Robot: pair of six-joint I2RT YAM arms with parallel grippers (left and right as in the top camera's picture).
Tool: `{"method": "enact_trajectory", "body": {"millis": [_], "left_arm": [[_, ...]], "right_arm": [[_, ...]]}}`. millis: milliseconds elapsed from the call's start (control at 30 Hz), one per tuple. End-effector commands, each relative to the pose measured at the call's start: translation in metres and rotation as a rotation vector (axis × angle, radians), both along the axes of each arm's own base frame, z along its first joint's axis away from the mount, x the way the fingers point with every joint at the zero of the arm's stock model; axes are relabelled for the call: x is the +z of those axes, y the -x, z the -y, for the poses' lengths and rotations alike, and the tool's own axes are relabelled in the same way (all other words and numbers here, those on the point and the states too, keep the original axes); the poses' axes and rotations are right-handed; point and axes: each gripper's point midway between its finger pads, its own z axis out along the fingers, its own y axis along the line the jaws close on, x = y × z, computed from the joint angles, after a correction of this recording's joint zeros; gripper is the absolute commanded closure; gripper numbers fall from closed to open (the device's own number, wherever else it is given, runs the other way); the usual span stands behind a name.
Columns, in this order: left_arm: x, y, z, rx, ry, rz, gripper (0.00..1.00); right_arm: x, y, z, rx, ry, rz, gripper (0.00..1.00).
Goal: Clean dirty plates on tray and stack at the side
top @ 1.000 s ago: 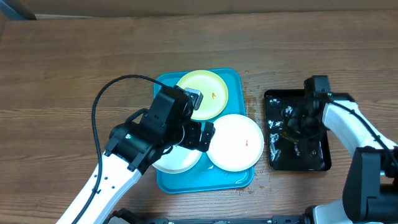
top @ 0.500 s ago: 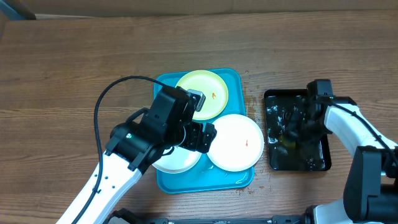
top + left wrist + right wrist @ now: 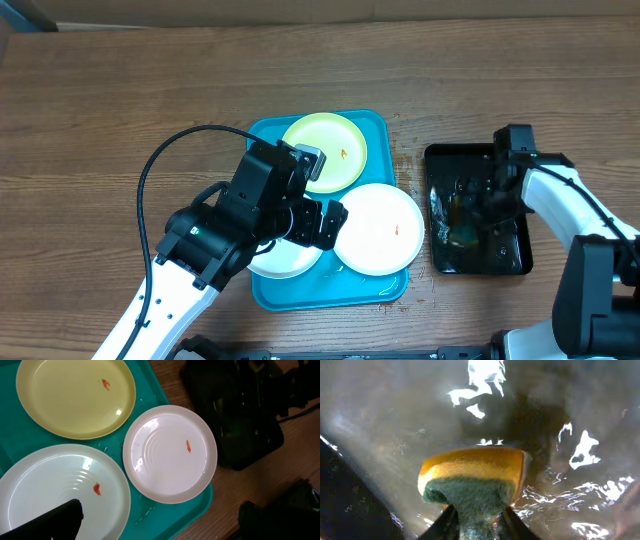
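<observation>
My left gripper is to hold the white plate nearest the black tray by its rim away from the sponge, which leaves its top side open to clean.
The turquoise tray holds three plates: a yellow-green plate at the back, a white plate at the front right and a white plate at the front left, partly under my left arm. Each shows an orange-red speck in the left wrist view: yellow-green plate, right white plate, left white plate. My left gripper hovers open and empty above the tray. My right gripper is shut on a yellow-and-green sponge, low over the wet black tray.
The black tray holds shiny water and stands just right of the turquoise tray. The brown wooden table stretches to the left and back. The left arm's black cable loops over the table.
My right gripper has shifted a little within the black tray with the sponge in it. My left arm has drawn slightly to the left; the plates have not moved.
</observation>
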Motion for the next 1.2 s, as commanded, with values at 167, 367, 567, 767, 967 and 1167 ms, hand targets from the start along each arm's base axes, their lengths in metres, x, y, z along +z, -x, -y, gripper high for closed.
{"method": "enact_trajectory", "body": {"millis": [167, 367, 567, 767, 967, 1167], "left_arm": [[0.009, 0.0, 0.001, -0.013, -0.001, 0.028, 0.0], [0.007, 0.0, 0.001, -0.013, -0.004, 0.023, 0.0], [-0.005, 0.0, 0.004, -0.023, -0.017, -0.023, 0.01], [-0.033, -0.004, 0.006, -0.012, -0.097, -0.088, 0.06], [-0.064, -0.01, 0.008, 0.017, -0.147, -0.188, 0.07], [-0.105, -0.013, 0.011, 0.027, -0.212, -0.304, 0.09]], "right_arm": [[-0.005, 0.002, 0.0, -0.022, -0.004, 0.013, 0.96], [0.038, -0.014, -0.013, 0.082, -0.073, 0.04, 0.69], [0.047, -0.004, -0.013, 0.078, -0.077, -0.02, 0.43], [0.018, 0.018, -0.003, -0.005, -0.019, -0.085, 0.64], [-0.014, 0.032, -0.003, -0.032, -0.017, -0.072, 0.84], [-0.018, 0.025, -0.004, -0.031, -0.021, -0.036, 0.96]]}}
